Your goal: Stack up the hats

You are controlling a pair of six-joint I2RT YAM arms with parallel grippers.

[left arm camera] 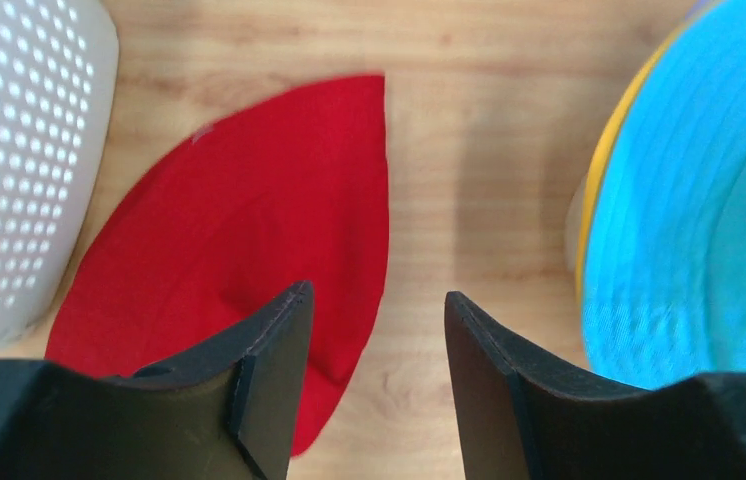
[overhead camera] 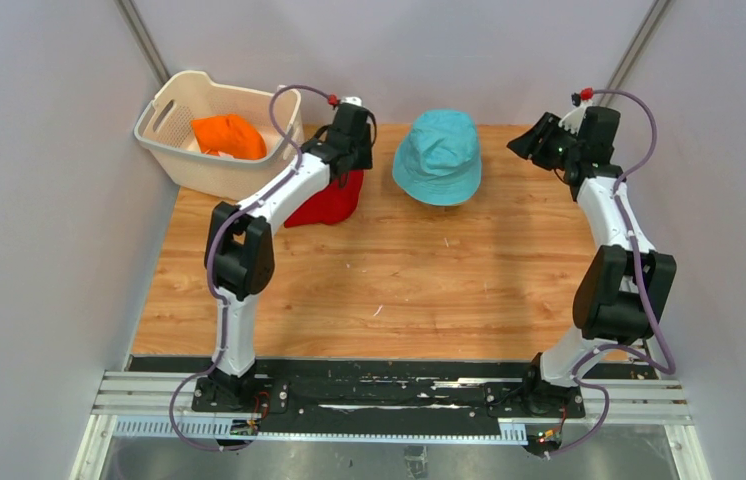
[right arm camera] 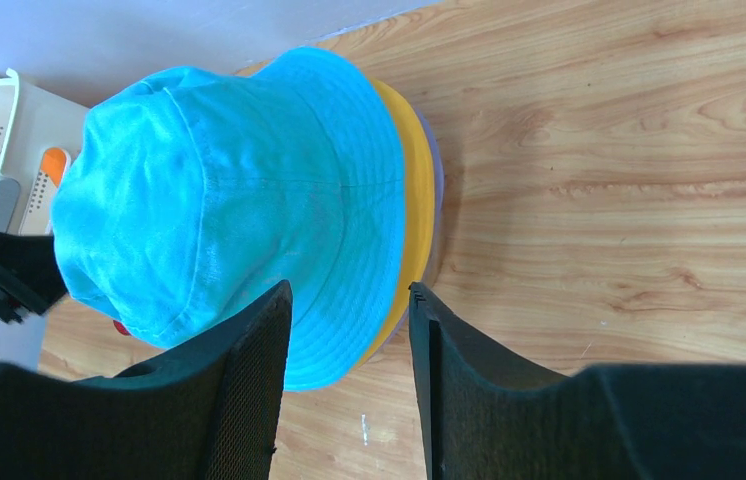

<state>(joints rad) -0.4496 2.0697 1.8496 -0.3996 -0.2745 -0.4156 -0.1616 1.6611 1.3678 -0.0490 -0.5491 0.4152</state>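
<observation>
The left gripper needs to take hold of the edge of the red hat [overhead camera: 333, 203] facing the pile next. Another edge of the hat stays free for the right gripper, which will help stack the hat.
A teal hat [overhead camera: 438, 155] tops a pile at the back middle of the table; in the right wrist view the teal hat [right arm camera: 219, 200] covers a yellow hat [right arm camera: 417, 200], with a thin lavender brim edge [right arm camera: 438, 175] under that. A red hat [overhead camera: 333, 203] lies flat on the table, partly under my left arm; it also shows in the left wrist view [left arm camera: 239, 230]. An orange hat [overhead camera: 230, 136] lies in the basket. My left gripper [left arm camera: 377, 300] is open and empty above the red hat's right edge. My right gripper [right arm camera: 349, 290] is open and empty, raised to the right of the pile.
A white perforated basket [overhead camera: 177, 164] stands at the back left corner, close beside the red hat. Grey walls close in the table on the left, right and back.
</observation>
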